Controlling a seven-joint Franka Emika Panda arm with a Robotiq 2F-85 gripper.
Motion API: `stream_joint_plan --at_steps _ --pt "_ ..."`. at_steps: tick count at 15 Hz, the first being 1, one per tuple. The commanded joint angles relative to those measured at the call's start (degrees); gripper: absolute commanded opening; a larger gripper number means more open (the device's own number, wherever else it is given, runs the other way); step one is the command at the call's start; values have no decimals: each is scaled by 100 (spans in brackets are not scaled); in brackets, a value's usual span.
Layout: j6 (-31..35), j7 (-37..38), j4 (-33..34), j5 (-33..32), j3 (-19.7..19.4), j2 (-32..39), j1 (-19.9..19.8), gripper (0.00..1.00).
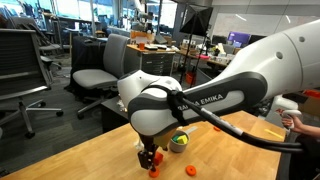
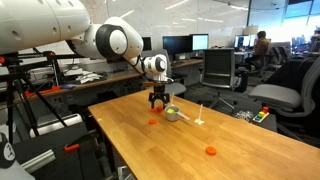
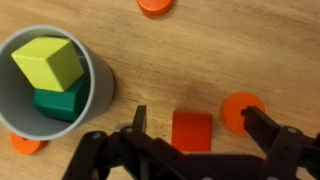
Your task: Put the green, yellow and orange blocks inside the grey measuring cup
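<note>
The gripper should close now, because the ends of its fingers are on both sides of the block and reach past the block's far edge. Closing now would hold the orange block [image 3: 192, 131].
In the wrist view the grey measuring cup [image 3: 96, 82] stands at the left and holds a yellow block [image 3: 48, 60] and a green block [image 3: 58, 102]. An orange-red block [image 3: 192, 130] lies flat on the wooden table, right of the cup. My gripper [image 3: 198, 126] is open, with one finger on each side of this block and apart from it. In both exterior views the gripper [image 1: 150, 158] [image 2: 158, 101] hangs low over the table just beside the cup [image 1: 178, 142] [image 2: 172, 115]. The orange block [image 1: 153, 171] shows under the fingers.
Flat orange discs lie on the table: by my right finger [image 3: 240, 110], at the top edge [image 3: 154, 5], beside the cup [image 3: 26, 144], and farther off [image 1: 192, 170] [image 2: 210, 151]. A white stick [image 2: 200, 114] stands past the cup. Office chairs and desks surround the table.
</note>
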Motion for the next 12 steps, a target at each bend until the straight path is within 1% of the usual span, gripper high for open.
stream_joint_plan --at_steps 1,3,4,6,12 --pt "-234 -126 384 73 54 185 -59 100" --pt "-245 -124 391 79 56 190 -81 100" --pt "-232 -122 389 73 52 195 -91 78" --pt "-209 -114 392 80 53 198 -116 66" --pt "-162 -110 387 109 69 197 -196 18"
